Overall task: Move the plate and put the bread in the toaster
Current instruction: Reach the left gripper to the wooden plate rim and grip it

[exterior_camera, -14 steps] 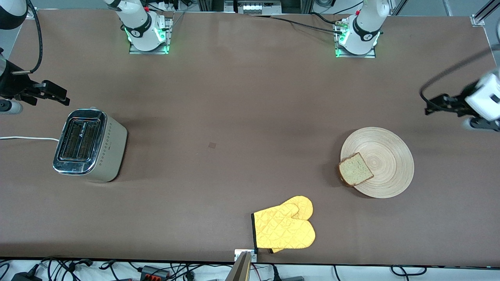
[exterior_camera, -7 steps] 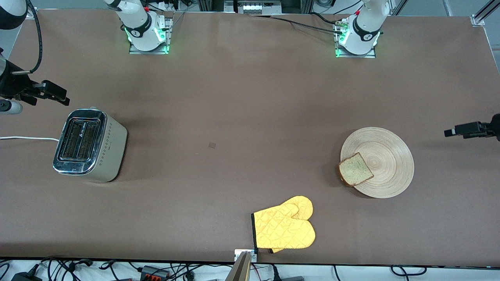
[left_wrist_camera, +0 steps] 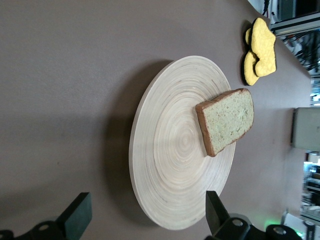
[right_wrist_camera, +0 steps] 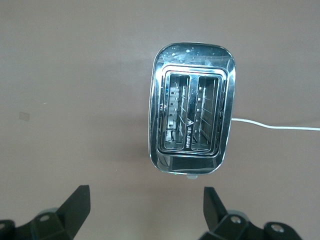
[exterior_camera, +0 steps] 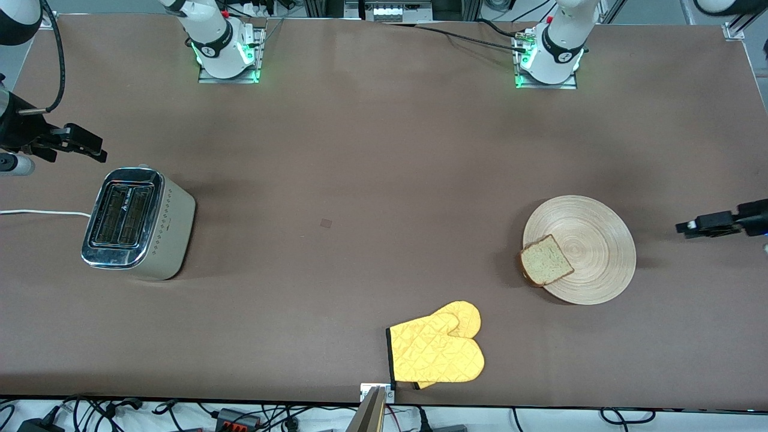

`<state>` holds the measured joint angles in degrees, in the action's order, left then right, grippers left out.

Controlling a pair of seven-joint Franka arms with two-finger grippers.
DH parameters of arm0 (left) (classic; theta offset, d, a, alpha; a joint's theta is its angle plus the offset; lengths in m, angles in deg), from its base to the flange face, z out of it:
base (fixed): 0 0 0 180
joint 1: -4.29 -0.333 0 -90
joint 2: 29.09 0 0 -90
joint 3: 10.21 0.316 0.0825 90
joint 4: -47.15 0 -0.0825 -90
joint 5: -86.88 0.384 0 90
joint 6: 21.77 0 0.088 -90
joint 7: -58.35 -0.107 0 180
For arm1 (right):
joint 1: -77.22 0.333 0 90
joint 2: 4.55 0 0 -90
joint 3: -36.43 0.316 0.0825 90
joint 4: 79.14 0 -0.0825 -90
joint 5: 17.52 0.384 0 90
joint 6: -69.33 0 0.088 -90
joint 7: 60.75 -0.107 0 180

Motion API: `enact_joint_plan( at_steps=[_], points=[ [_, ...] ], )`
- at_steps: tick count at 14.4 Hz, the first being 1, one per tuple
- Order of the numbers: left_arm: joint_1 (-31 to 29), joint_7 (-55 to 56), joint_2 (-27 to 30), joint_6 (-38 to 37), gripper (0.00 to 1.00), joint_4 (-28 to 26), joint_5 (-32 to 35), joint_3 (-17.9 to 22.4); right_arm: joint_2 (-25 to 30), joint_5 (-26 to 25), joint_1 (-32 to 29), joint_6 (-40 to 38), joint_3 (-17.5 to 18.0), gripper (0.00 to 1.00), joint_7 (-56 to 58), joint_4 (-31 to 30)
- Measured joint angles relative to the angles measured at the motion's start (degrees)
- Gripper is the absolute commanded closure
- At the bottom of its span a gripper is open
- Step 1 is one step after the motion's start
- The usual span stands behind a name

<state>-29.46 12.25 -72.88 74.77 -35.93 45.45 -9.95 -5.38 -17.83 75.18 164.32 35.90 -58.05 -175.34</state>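
Next, my left gripper grabs the bare rim [exterior_camera: 627, 243] opposite the bread, to move the plate with its bread toward the toaster [exterior_camera: 135, 223].
The pale wooden plate [exterior_camera: 591, 240] lies toward the left arm's end of the table. The bread [exterior_camera: 545, 260] rests on the plate's rim, overhanging the edge toward the toaster. My left gripper [exterior_camera: 690, 228] is open and low, beside the plate on the side away from the bread, apart from it. In the left wrist view the plate [left_wrist_camera: 170, 165] and bread [left_wrist_camera: 227, 120] lie ahead of the open left gripper [left_wrist_camera: 146, 207]. The chrome-topped toaster [exterior_camera: 135, 223] stands at the right arm's end, both slots empty. My right gripper [exterior_camera: 90, 147] waits open over the table beside the toaster [right_wrist_camera: 190, 107].
A yellow oven mitt [exterior_camera: 437, 349] lies near the table's front edge, nearer the front camera than the plate. The toaster's white cord [exterior_camera: 42, 212] runs off the table's end. The brown table [exterior_camera: 360, 180] is bare between toaster and plate.
My left gripper has come down and moved toward the plate's side, stopping low beside its rim. The right arm, plate, bread and toaster have not moved.
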Motion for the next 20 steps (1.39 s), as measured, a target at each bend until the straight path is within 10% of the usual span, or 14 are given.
enact_joint_plan(
  at_steps=[8, 15, 20],
  points=[
    [1.9, -0.8, -7.3, 0.3, 0.0, 1.0, -7.8, -1.2, 0.0, 0.0, 0.0, 0.0, 0.0, 0.0, 0.0, 0.0],
    [3.0, -3.0, -9.2, 2.1, 0.85, 1.0, -7.9, -1.2, 0.0, 0.0, 0.0, 0.0, 0.0, 0.0, 0.0, 0.0],
    [3.0, -3.9, -9.8, 2.1, 0.99, 1.0, -7.9, -1.2, 0.0, 0.0, 0.0, 0.0, 0.0, 0.0, 0.0, 0.0]
  ],
)
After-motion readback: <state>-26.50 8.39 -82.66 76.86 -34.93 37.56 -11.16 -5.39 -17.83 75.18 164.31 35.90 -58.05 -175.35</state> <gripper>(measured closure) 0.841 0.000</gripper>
